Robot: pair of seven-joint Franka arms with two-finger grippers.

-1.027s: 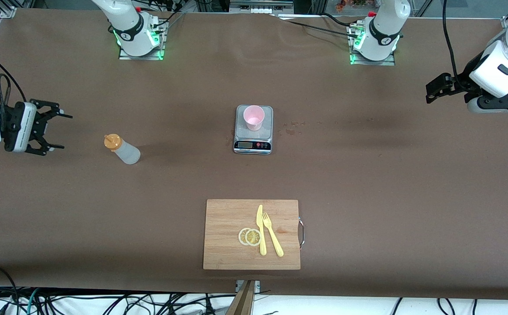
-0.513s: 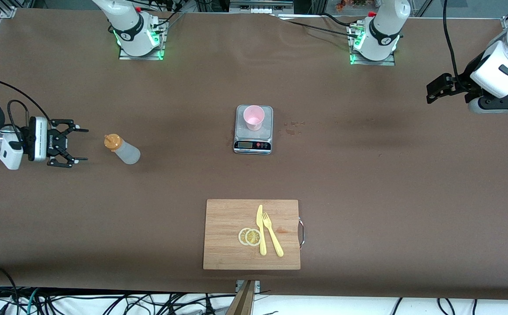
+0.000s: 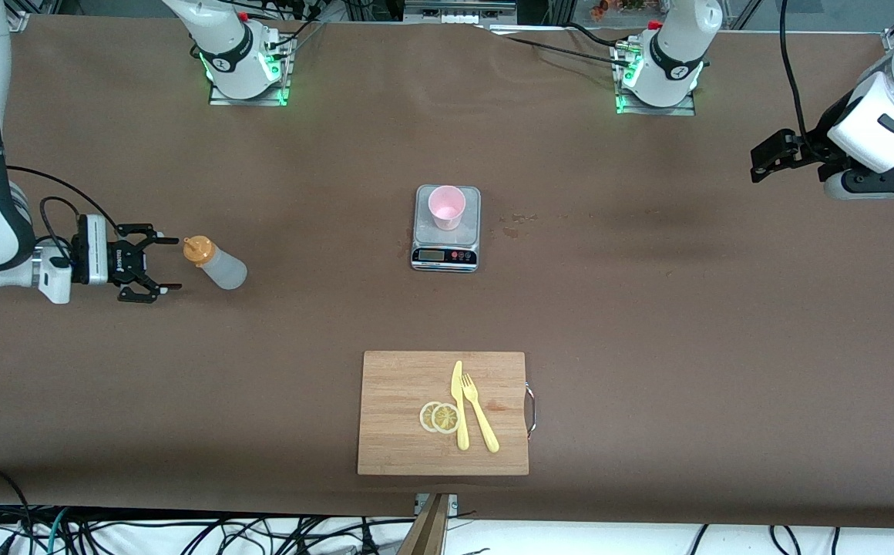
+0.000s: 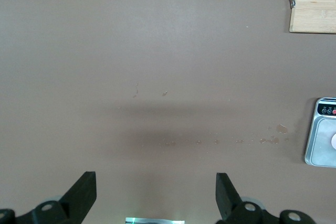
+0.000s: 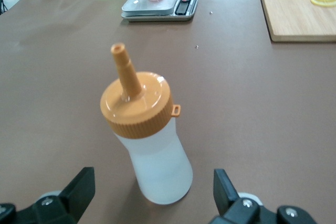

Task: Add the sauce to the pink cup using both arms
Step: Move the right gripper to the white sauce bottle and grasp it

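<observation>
My right gripper grabs the bottle by its white body point(image 5: 156, 162) next, leaving the bottle's orange nozzle point(image 5: 125, 69) free to add sauce to the pink cup.
The sauce bottle point(image 3: 216, 264) stands upright on the brown table toward the right arm's end, whitish with an orange nozzle cap. My right gripper point(image 3: 172, 264) is open, low and level with it, with its fingertips just short of the bottle and not touching. In the right wrist view the bottle point(image 5: 149, 140) fills the middle, just ahead of my open right gripper point(image 5: 152, 195). The pink cup point(image 3: 446, 206) stands on the grey scale point(image 3: 447, 231) at mid table. My left gripper point(image 3: 759, 158) waits, open and empty, up over the left arm's end; the left wrist view shows it open point(image 4: 156, 192).
A wooden cutting board point(image 3: 401, 416) lies nearer the front camera than the scale, with a yellow knife point(image 3: 460, 405), a fork point(image 3: 479, 420) and lemon slices point(image 3: 439, 417) on it. The scale point(image 5: 157, 6) and the board point(image 5: 294, 14) also show in the right wrist view.
My right gripper has come down almost straight by the sauce bottle, ending just short of it. The left arm has hardly moved.
</observation>
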